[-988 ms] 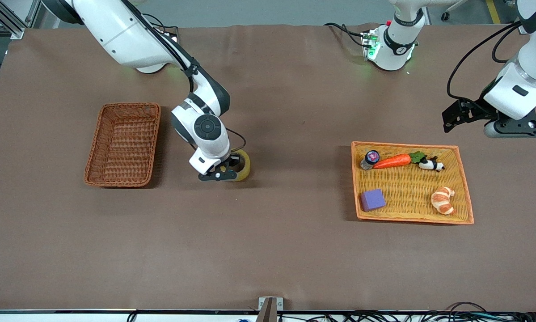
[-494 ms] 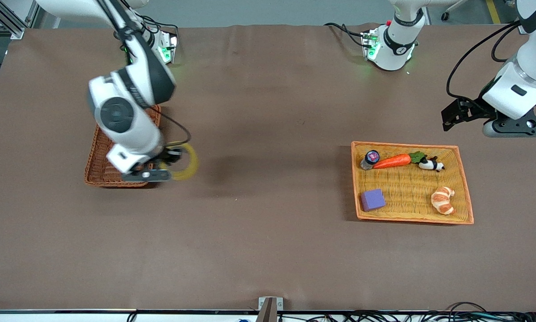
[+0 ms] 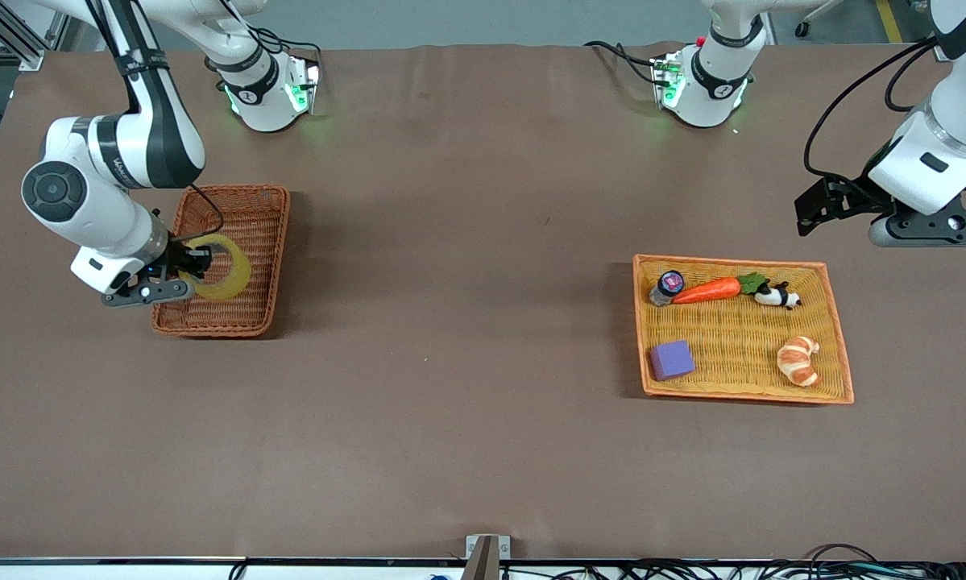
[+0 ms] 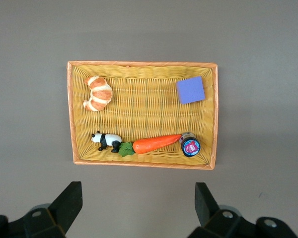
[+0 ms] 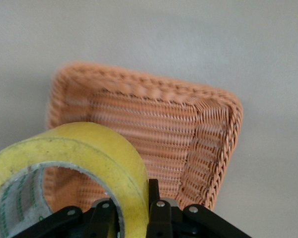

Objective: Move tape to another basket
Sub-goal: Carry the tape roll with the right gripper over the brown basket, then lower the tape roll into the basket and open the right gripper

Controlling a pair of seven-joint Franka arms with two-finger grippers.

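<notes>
My right gripper needs to bring the yellow tape roll [image 3: 238, 275] [image 5: 104, 148] down before it releases it, because the roll is still above the wicker basket's bottom.
My right gripper [image 3: 195, 266] is shut on the yellowish tape roll [image 3: 226, 270], one finger inside the ring and one outside, and holds it in the air over the dark reddish-brown wicker basket [image 3: 245, 196]. In the right wrist view the tape [image 5: 92, 156] fills the near corner, gripped at its wall by my right gripper [image 5: 134, 208], with the basket [image 5: 208, 148] below it. My left gripper [image 3: 841, 211] is open and empty, waiting above the table near the yellow-orange tray; its fingers [image 4: 69, 201] show wide apart in the left wrist view.
The yellow-orange woven tray [image 3: 839, 366] toward the left arm's end holds a carrot [image 3: 706, 290], a small jar [image 3: 668, 285], a panda toy [image 3: 777, 296], a croissant [image 3: 798, 360] and a purple block [image 3: 672, 359]. The left wrist view shows the tray [image 4: 144, 106] too.
My right arm has carried the tape from the middle of the table toward the right arm's end, and it is now over the wicker basket. The left arm has stayed still.
</notes>
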